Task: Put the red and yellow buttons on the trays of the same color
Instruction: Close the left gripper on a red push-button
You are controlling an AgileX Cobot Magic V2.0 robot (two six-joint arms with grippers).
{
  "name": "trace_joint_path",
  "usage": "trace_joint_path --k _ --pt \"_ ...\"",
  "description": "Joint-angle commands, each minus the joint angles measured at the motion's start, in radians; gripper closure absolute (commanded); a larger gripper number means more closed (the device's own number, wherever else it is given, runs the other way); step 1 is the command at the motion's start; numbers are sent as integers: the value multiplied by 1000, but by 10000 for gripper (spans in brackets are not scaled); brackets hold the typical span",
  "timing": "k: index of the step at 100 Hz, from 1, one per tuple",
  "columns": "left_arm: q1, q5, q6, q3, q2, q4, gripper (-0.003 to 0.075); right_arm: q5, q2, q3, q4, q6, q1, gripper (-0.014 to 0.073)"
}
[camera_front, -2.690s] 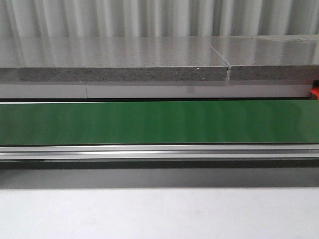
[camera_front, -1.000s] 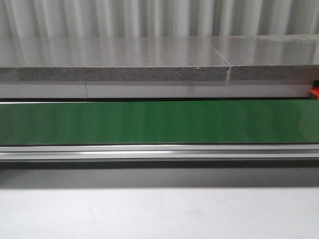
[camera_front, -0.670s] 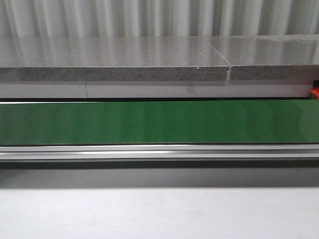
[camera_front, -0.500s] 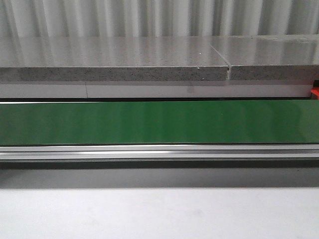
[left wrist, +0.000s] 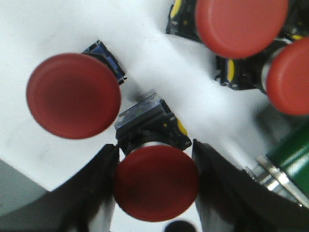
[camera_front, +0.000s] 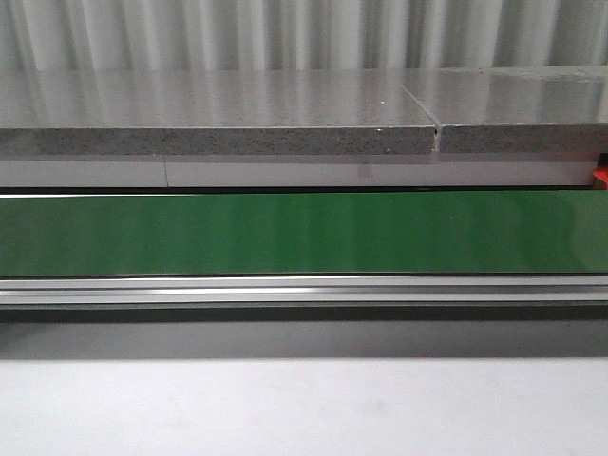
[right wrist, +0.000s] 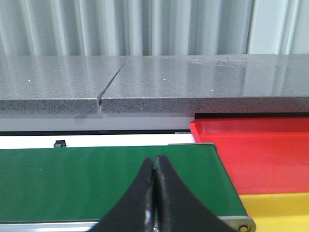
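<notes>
My left gripper needs to bring the red button over to the conveyor belt before letting go, since the button is above the white surface, short of the green conveyor belt.
In the left wrist view my left gripper (left wrist: 155, 145) is shut on a red button (left wrist: 155, 182), its black fingers pressed against both sides of the round red cap. Three more red buttons (left wrist: 73, 95) (left wrist: 240, 25) (left wrist: 289, 75) lie close around it on a white surface. My right gripper (right wrist: 155, 162) is shut with nothing in it, over the green belt (right wrist: 72, 179). The red tray (right wrist: 260, 150) sits just past the belt's end, with the yellow tray (right wrist: 280, 210) beside it. No yellow button is in view. Neither gripper shows in the front view.
The green conveyor belt (camera_front: 304, 233) runs across the front view with nothing on it, a grey stone slab (camera_front: 218, 114) behind and a metal rail (camera_front: 304, 290) in front. A corner of the belt's end (left wrist: 294, 150) lies near the button pile.
</notes>
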Motion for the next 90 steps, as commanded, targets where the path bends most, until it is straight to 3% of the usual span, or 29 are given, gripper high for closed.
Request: trace_joint_path --k 1,38,90 --pt "1 23 24 -30 -93 -15 464 -81 -8 -16 -3 0 -4 661" --pt "-53 31 60 -54 -321 -11 473 -81 -8 -16 -3 0 -4 661" --pt "-304 109 124 -220 -221 -11 473 -81 -8 -16 -3 0 -4 661"
